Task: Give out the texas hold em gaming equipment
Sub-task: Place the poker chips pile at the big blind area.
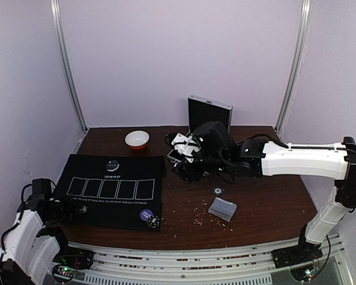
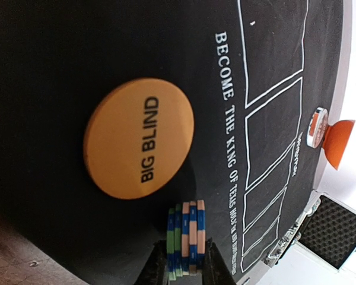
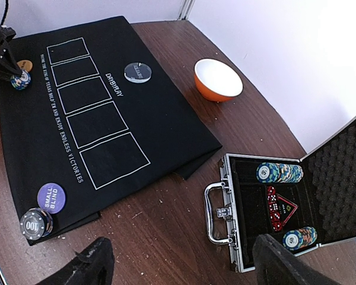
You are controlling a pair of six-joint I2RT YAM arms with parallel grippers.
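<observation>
The chip stack is edge-on, low over flat, empty mat, just beside the "BIG BLIND" disc, so it is now time for my left gripper to open.
My left gripper (image 2: pixel 187 264) is shut on a small stack of blue, green and pink striped poker chips (image 2: pixel 187 237), edge-on over the black mat (image 2: pixel 59 71), next to an orange "BIG BLIND" disc (image 2: pixel 139 146). In the top view the left gripper (image 1: pixel 72 209) is at the mat's near left corner. My right gripper (image 3: pixel 184 267) is open and empty above the wood beside the open metal case (image 3: pixel 221 205), which holds chip stacks (image 3: pixel 279 173) and red dice (image 3: pixel 276 208). A purple "SMALL BLIND" disc (image 3: pixel 51 198) and a black 100 chip (image 3: pixel 35 223) lie on the mat's corner. The grey-blue deck (image 1: pixel 222 208) lies on the table.
A white bowl with an orange-red outside (image 3: pixel 218 79) stands behind the mat. A dark round disc (image 3: pixel 137 72) lies on the mat's far edge. A single chip (image 1: pixel 218 190) lies near the deck. The case lid (image 1: pixel 209 113) stands upright at the back. Crumbs dot the wood.
</observation>
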